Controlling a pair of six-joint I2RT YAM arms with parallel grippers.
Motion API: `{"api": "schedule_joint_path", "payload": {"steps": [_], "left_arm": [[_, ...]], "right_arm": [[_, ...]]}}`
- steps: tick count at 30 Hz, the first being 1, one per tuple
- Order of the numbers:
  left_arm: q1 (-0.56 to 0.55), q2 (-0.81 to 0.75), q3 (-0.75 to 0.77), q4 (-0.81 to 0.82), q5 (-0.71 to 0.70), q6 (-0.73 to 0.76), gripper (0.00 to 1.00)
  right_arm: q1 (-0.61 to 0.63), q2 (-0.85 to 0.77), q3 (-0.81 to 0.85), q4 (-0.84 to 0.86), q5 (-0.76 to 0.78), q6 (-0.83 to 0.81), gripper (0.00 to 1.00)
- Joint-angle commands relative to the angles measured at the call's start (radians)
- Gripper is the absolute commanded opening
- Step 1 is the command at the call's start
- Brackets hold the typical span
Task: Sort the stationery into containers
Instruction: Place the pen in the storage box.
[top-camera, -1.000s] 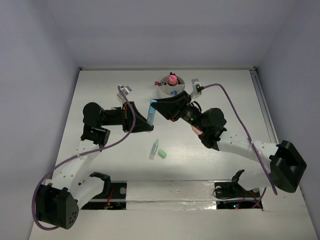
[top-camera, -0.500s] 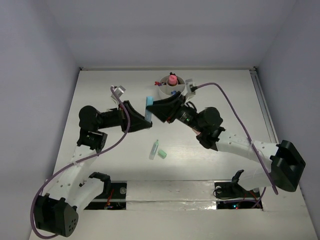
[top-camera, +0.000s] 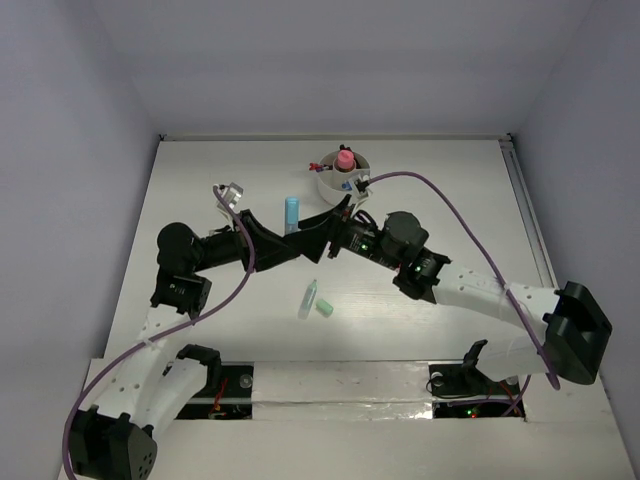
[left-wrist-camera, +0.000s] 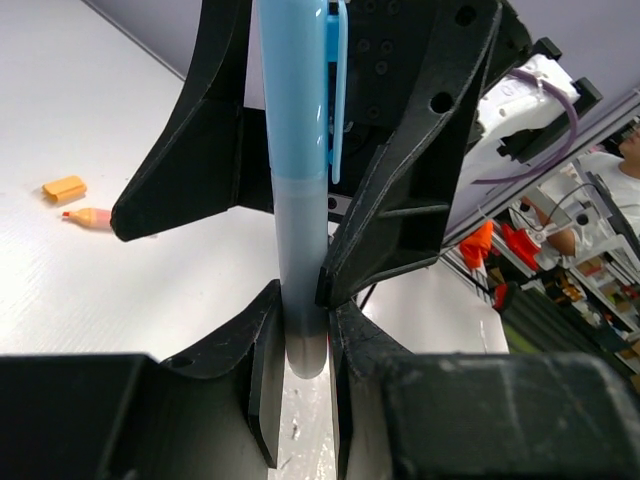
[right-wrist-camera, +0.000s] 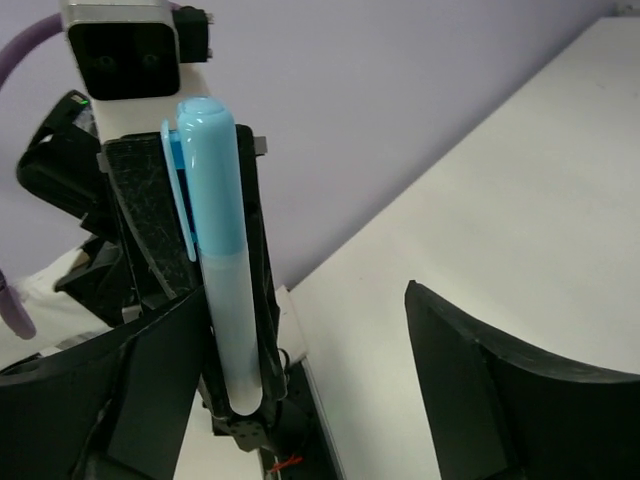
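Observation:
My right gripper will reach the pen's cap before closing, because the left wrist view shows its fingers beside the pen, below its blue cap (top-camera: 291, 213).
A light-blue pen (top-camera: 291, 212) with a clipped cap stands upright above the table, and my left gripper (top-camera: 287, 242) is shut on its lower end. In the left wrist view the pen (left-wrist-camera: 300, 180) rises from between my jaws (left-wrist-camera: 303, 340). My right gripper (top-camera: 312, 240) stands open around the pen. In the right wrist view the pen (right-wrist-camera: 220, 270) is close to the left finger (right-wrist-camera: 140, 400) and far from the right one. The white cup (top-camera: 325, 182), behind the grippers, holds a pink-topped piece (top-camera: 345, 158) and other stationery.
Two pale green pieces (top-camera: 308, 298) (top-camera: 325, 308) lie on the table in front of the grippers. An orange stub (left-wrist-camera: 64, 187) and a reddish pencil-like piece (left-wrist-camera: 90, 217) lie on the table in the left wrist view. Purple cables arch over both arms.
My right gripper has opened and let go of the blue pen, which stays in my left gripper. Both grippers and the pen have shifted a little to the left.

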Motion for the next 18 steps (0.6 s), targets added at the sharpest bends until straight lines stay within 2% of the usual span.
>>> {"api": "schedule_joint_path", "payload": {"steps": [1, 10, 18], "left_arm": [[0.002, -0.015, -0.002, 0.068, -0.136, 0.04, 0.0], [0.002, -0.015, -0.052, 0.038, -0.134, 0.067, 0.0], [0.002, 0.003, -0.075, 0.09, -0.09, 0.043, 0.0]], "right_arm": [[0.008, -0.016, 0.031, -0.206, -0.109, -0.078, 0.86], [-0.063, 0.003, 0.115, -0.207, -0.179, -0.1, 0.91], [-0.106, 0.066, 0.158, -0.109, -0.303, -0.063, 0.91]]}}
